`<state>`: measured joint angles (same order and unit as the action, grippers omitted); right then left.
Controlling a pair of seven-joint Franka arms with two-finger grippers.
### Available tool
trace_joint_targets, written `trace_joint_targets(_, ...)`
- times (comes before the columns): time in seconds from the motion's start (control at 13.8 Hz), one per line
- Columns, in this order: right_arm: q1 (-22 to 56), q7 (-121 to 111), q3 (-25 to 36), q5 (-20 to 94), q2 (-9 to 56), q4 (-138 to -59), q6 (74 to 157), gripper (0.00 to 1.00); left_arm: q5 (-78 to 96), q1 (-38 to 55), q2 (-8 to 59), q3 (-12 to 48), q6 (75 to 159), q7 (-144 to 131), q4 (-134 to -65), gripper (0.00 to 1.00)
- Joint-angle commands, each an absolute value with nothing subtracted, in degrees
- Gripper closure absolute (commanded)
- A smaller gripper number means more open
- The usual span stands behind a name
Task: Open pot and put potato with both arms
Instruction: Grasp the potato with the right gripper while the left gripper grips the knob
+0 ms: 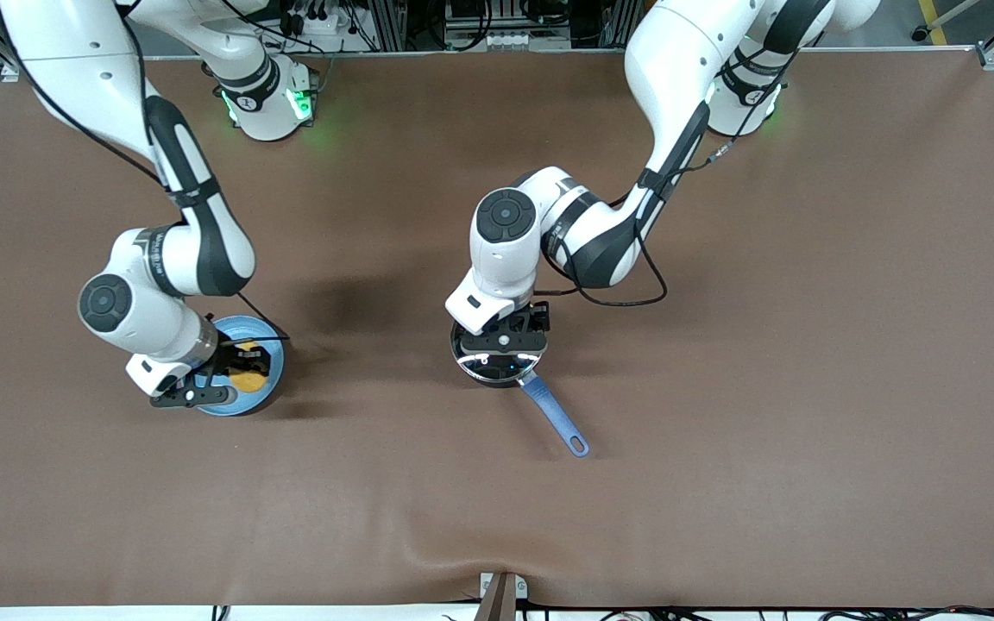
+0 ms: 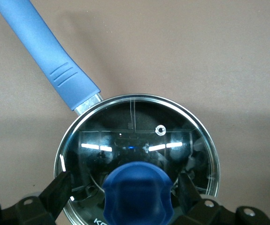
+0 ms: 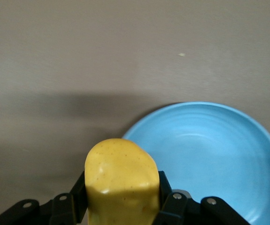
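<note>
My left gripper should close on the blue knob [image 2: 138,194] now. Its fingers are beside the knob, over the glass lid [image 2: 130,133].
The black pot [image 1: 490,376] stands mid-table with its glass lid [image 2: 139,126] on and its blue handle [image 1: 554,415] pointing toward the front camera. My left gripper [image 1: 502,347] is right over the lid, open. Its fingers [image 2: 58,191] straddle the lid's blue knob [image 2: 137,194] with gaps on both sides. My right gripper [image 1: 234,371] is shut on the yellow potato [image 3: 121,180] and holds it over the blue plate [image 1: 248,407], near the rim. The potato also shows in the front view [image 1: 248,378].
The blue plate [image 3: 214,154] lies toward the right arm's end of the table, its bowl bare. The brown table cloth [image 1: 764,345] spreads wide around the pot and plate. A small bracket [image 1: 501,595] sits at the table's front edge.
</note>
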<state>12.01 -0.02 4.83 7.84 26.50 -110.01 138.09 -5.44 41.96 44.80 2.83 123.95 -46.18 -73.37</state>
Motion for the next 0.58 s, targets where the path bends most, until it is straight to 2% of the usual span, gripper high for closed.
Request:
trace_joint_targets(0.0,15.54,6.74,5.18,8.53,25.40,-108.81,137.29,0.87,-3.52,42.01,45.53,2.64,124.28,-45.35,-72.42,0.03)
trace_joint_targets(0.36,19.42,15.28,5.19,8.44,25.40,-104.78,132.38,0.87,-3.43,42.01,45.61,2.64,124.28,-45.35,-72.33,0.10)
trace_joint_targets(0.51,20.91,17.92,5.19,8.44,25.40,-103.37,131.05,0.87,-3.43,42.01,45.88,2.64,124.28,-45.35,-72.33,0.19)
